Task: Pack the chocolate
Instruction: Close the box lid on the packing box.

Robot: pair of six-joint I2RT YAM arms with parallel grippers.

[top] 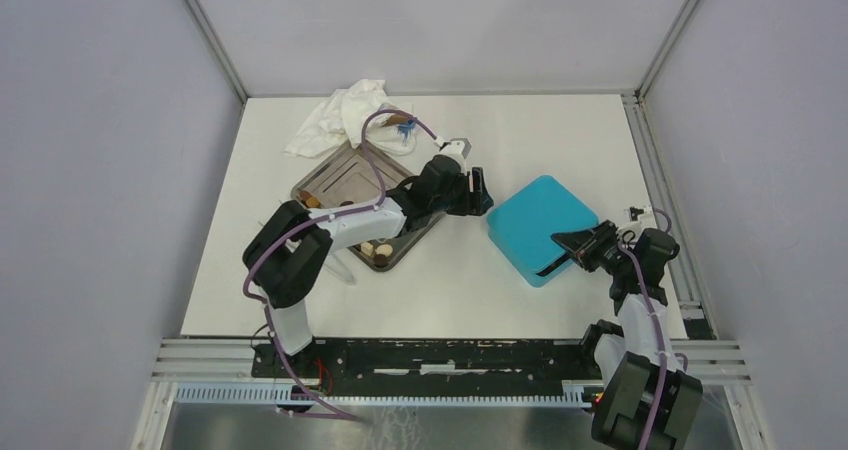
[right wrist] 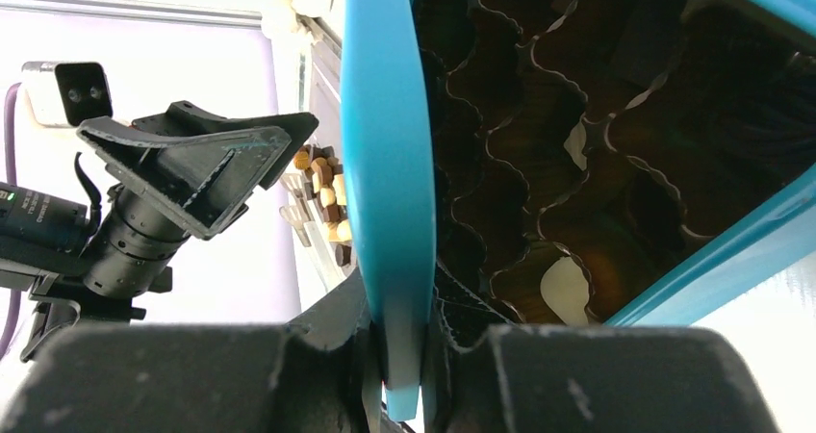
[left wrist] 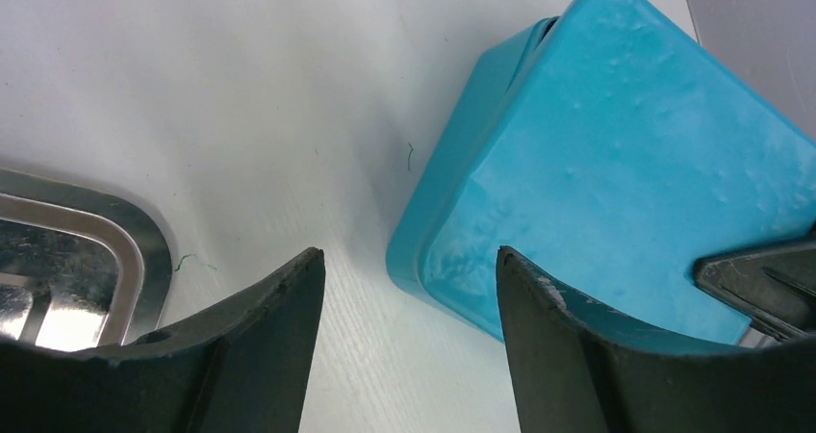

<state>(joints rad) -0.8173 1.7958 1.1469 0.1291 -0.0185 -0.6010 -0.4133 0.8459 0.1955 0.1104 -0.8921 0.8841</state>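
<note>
The lid lies over the box (top: 540, 228) with only its near edge raised and would land there, so it is now time for my right gripper to open.
The teal box (top: 540, 228) lies right of centre, its lid (right wrist: 385, 164) lifted slightly at the near edge. My right gripper (top: 575, 248) is shut on that lid edge, which sits between its jaws in the right wrist view (right wrist: 399, 337). Inside are brown fluted cups (right wrist: 577, 115), one holding a cream-white chocolate (right wrist: 566, 289). Several brown and cream chocolates (top: 380, 253) lie in the metal tray (top: 340, 175). My left gripper (top: 478, 192) is open and empty, just left of the box's corner (left wrist: 616, 164); its jaws (left wrist: 409, 260) stand wide over bare table.
A crumpled white cloth (top: 340, 115) lies behind the tray. The tray's corner (left wrist: 77, 260) shows at the left of the left wrist view. Grey walls enclose the table on three sides, and a rail runs along the near edge (top: 450, 355).
</note>
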